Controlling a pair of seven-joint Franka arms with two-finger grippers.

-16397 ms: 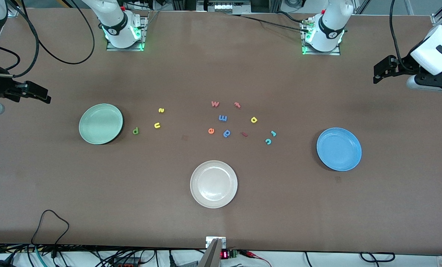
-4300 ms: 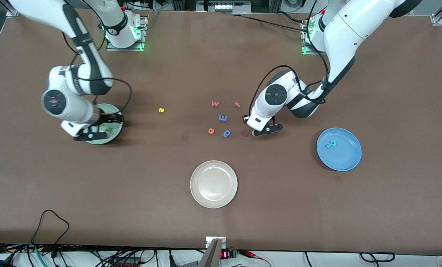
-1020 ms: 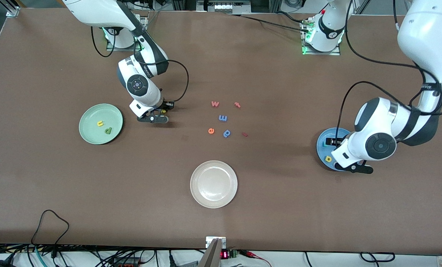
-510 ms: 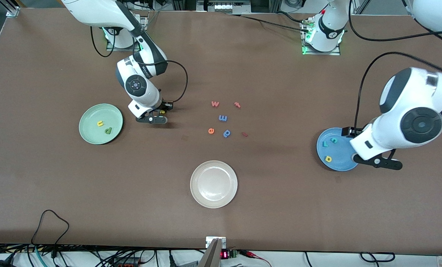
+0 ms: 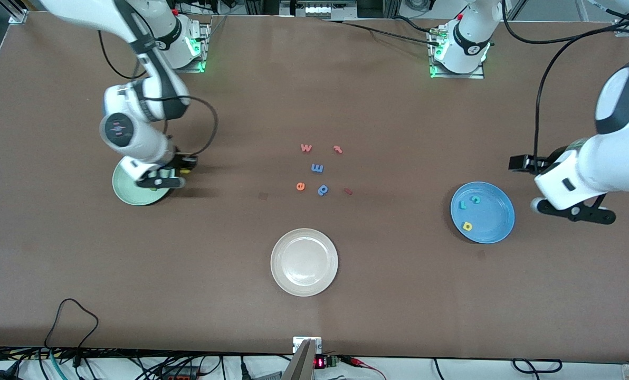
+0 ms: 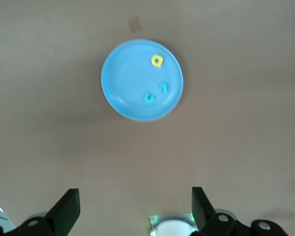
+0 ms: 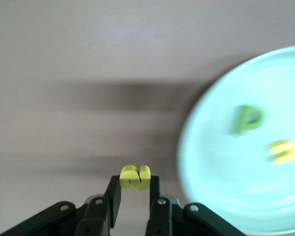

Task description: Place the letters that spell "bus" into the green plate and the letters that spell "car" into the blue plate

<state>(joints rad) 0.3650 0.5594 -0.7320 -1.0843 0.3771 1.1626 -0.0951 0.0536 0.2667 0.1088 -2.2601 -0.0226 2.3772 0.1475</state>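
The yellow s in my right gripper hangs outside the green plate's rim [image 7: 183, 147] in the right wrist view. It should go about 9 cm across, over the plate, and about 1 cm down before release.
My right gripper [image 5: 180, 171] is shut on the yellow s [image 7: 134, 177] and hangs over the table at the rim of the green plate [image 5: 130, 194]. In the right wrist view the green plate [image 7: 246, 147] holds the dark green b [image 7: 247, 119] and the yellow u [image 7: 283, 151]. The blue plate [image 5: 482, 212] holds the teal c [image 5: 474, 199], teal r [image 5: 463, 205] and yellow a [image 5: 467, 226]. My left gripper [image 5: 524, 183] is open and empty, raised beside the blue plate [image 6: 141, 79] toward the left arm's end of the table.
A cream plate [image 5: 304, 262] sits nearer the front camera at mid-table. Loose letters lie in the middle: pink w [image 5: 306, 148], pink t [image 5: 337, 149], blue m [image 5: 317, 168], orange e [image 5: 300, 186], blue p-shape [image 5: 323, 189], and a small red piece [image 5: 348, 191].
My right gripper has carried the yellow s from the table near the green plate to the plate's rim. My left gripper has risen and drawn away from the blue plate, still open.
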